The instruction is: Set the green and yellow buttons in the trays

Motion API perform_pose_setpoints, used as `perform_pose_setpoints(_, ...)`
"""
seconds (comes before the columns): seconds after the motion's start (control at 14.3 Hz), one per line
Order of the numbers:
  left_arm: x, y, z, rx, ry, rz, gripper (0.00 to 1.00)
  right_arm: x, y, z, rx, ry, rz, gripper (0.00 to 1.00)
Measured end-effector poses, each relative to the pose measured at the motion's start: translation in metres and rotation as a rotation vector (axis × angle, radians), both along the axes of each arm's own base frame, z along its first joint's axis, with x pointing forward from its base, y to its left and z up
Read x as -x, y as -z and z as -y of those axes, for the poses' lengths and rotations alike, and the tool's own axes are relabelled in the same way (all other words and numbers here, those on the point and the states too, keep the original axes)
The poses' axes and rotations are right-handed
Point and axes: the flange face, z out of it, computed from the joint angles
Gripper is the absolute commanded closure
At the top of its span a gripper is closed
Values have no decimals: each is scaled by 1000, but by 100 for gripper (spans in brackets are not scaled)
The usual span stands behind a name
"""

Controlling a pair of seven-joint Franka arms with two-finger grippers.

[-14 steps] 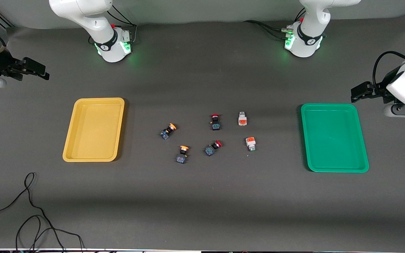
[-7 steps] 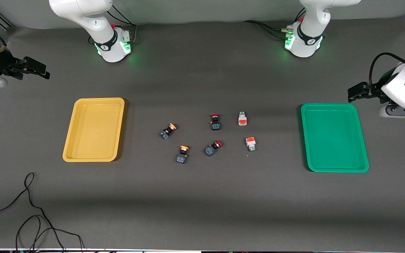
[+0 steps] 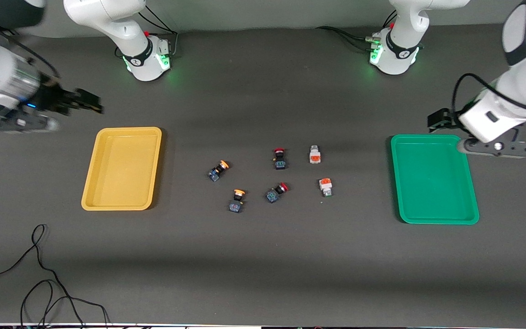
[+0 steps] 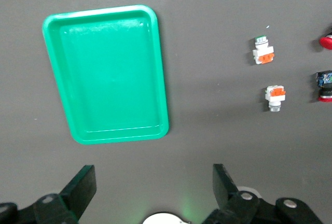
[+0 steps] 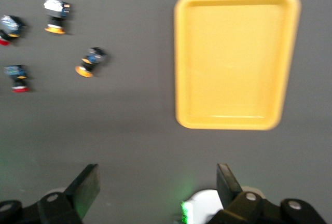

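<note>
The robot's right gripper needs to grab a yellow-capped switch next by its black body (image 3: 219, 168), so that the switch can go in the yellow tray (image 3: 121, 169).
Two black switches with orange-yellow caps (image 3: 218, 170) (image 3: 237, 201) and two white switches with orange blocks (image 3: 314, 155) (image 3: 325, 186) lie mid-table. The yellow tray (image 3: 121, 169) sits empty toward the right arm's end and the green tray (image 3: 434, 179) sits empty toward the left arm's end. My left gripper (image 3: 433, 120) is open and empty, over bare table just off a corner of the green tray (image 4: 111, 73). My right gripper (image 3: 92, 104) is open and empty, over bare table just off the yellow tray (image 5: 236, 60). The left wrist view shows the white switches (image 4: 263, 51) (image 4: 275, 96). The right wrist view shows the yellow-capped ones (image 5: 56, 15) (image 5: 89, 62).
Two black switches with red caps (image 3: 280, 158) (image 3: 276, 192) lie among the others. A loose black cable (image 3: 39, 274) curls on the table near the front camera at the right arm's end. The arm bases (image 3: 146, 59) (image 3: 395, 55) stand along the table's edge farthest from the front camera.
Both arms have swung in over the table. The left gripper moved toward the green tray's corner and the right gripper toward the yellow tray. The switches and trays have not moved.
</note>
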Motion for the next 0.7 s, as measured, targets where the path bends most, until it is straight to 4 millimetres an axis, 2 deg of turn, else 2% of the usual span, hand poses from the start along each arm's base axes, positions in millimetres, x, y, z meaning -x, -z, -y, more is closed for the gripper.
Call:
perform_pose_setpoints(0.21, 13, 19, 59, -16, -33, 10, 0, -20, 51, -75, 10, 27, 1, 0)
perform_pose_setpoints(0.42, 33, 36, 125, -7, -92, 39, 0, -29, 107, -144, 22, 24, 17, 0)
perform_pose_setpoints(0.7, 72, 56, 202, -11, -125, 64, 0, -48, 204, -189, -9, 73, 26, 0)
